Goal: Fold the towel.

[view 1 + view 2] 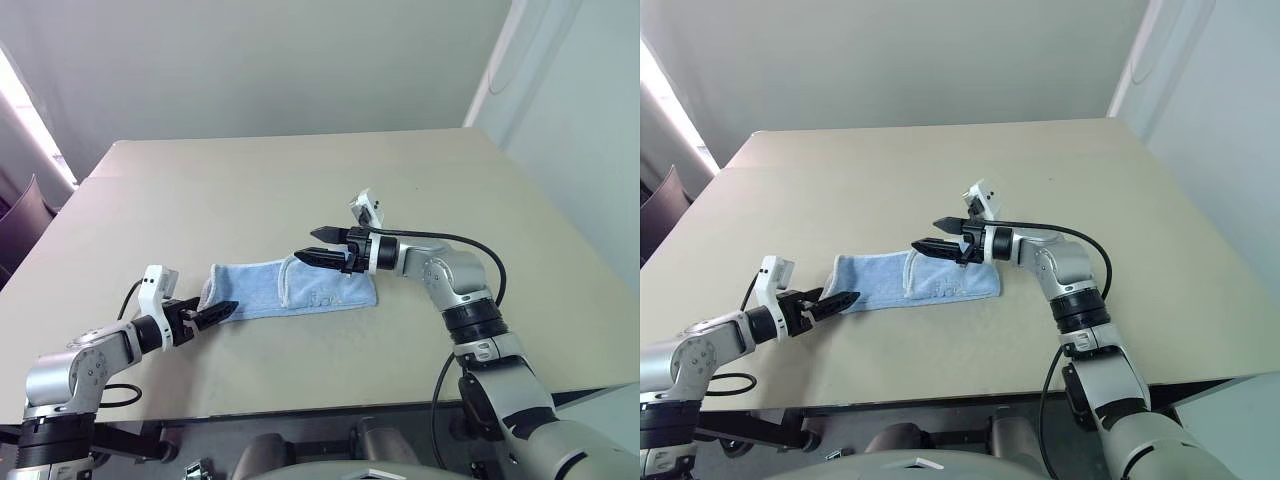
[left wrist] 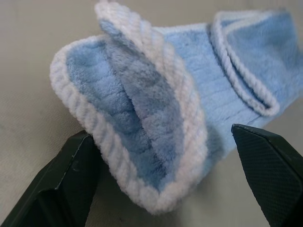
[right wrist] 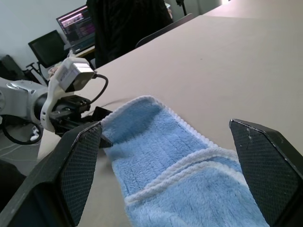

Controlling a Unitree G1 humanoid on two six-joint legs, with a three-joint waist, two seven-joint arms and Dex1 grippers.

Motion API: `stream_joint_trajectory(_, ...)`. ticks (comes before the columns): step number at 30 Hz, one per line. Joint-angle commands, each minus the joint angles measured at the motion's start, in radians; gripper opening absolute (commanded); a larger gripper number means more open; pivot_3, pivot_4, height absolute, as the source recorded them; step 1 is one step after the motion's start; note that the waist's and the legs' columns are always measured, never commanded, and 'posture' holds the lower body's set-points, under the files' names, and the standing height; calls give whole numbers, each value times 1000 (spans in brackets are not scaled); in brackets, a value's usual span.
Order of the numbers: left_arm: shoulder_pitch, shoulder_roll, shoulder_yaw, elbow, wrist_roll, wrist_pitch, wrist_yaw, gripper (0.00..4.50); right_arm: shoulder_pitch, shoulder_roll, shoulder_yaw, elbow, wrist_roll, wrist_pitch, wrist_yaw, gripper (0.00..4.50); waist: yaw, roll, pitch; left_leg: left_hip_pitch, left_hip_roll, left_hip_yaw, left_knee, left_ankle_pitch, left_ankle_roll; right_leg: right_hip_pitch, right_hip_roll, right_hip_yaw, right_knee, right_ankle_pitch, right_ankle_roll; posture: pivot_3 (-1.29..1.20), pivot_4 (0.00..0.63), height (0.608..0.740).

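Observation:
The towel's end curls up off the table, and its middle (image 1: 255, 288) lies flat. My left gripper needs to grab the white edging on that curl (image 1: 208, 290) next.
The towel (image 1: 290, 288) is a light-blue cloth with white edging, lying as a long folded strip on the beige table (image 1: 300, 180). Its right half has a layer doubled over, with a stitched edge (image 3: 180, 165) running across it. My left gripper (image 1: 222, 311) is open at the strip's left end. The curled end of the towel (image 2: 142, 127) sits between its black fingers (image 2: 61, 184). My right gripper (image 1: 305, 245) is open, pointing left, hovering just above the towel's doubled right half with nothing held. The right wrist view looks along the strip to the left gripper (image 3: 102, 135).
The table's near edge (image 1: 300, 408) runs close in front of both arms. A dark chair (image 1: 22, 215) stands off the table's left side. Past that side, the right wrist view shows a lit monitor (image 3: 75, 26) and more chairs. A pale wall (image 1: 590, 160) rises on the right.

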Motion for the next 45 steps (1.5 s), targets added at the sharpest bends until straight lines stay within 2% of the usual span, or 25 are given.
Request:
stream_joint_trajectory(1,-18,21,69,7,-44,44,13,4480,-12,4,-4,-11,2,-19,-2,4500,-3,0,0,0,0,0,0,0,0,0,0,0,0,0,0,0,0,740)
stream_joint_trajectory(5,-20,47,57,43,-25,74,26,4480,-16,7,-7,-4,0,-19,-4,4500,-4,0,0,0,0,0,0,0,0,0,0,0,0,0,0,0,0,740)
stream_joint_trajectory(8,-50,28,31,82,2,73,65,4480,-19,13,-6,9,-6,-26,-9,4500,-3,0,0,1,0,0,0,0,0,1,0,0,0,0,0,0,0,740)
stream_joint_trajectory(12,-106,9,43,118,-7,92,103,4480,-17,20,-6,8,-8,-28,-13,4500,3,0,0,8,0,-1,0,1,-1,8,0,-1,0,-1,-1,0,0,740)
stream_joint_trajectory(17,-136,42,55,181,-4,125,101,4480,-13,16,-9,6,-13,-31,-14,4500,-2,0,0,15,0,-1,0,1,-1,14,2,0,0,-2,-3,0,0,740)
stream_joint_trajectory(25,-179,26,-71,198,75,96,102,4480,-9,20,-11,1,-12,-30,-25,4500,2,1,0,16,0,-1,0,2,-2,14,3,0,1,-2,-3,0,0,740)
stream_joint_trajectory(29,-188,27,-92,213,106,77,97,3589,-10,17,-13,7,-15,-34,-30,4500,4,2,0,16,-1,-1,0,2,-3,15,2,0,0,-3,-3,0,0,740)
stream_joint_trajectory(38,-187,33,-40,200,85,41,27,202,-8,15,-13,15,-17,-40,-41,4500,2,0,1,12,-1,-1,-1,2,-3,12,0,0,-2,-2,-2,0,0,740)
stream_joint_trajectory(39,-188,38,-36,205,89,37,26,7,-8,16,-12,16,-18,-42,-43,4500,1,0,1,11,-1,-1,-1,2,-3,12,0,0,-2,-2,-2,0,0,740)
stream_joint_trajectory(45,-200,76,-20,238,94,56,15,7,-15,21,-13,34,-21,-51,-49,4500,1,0,1,9,0,-1,-3,2,-3,9,-1,0,-2,-1,0,0,0,740)
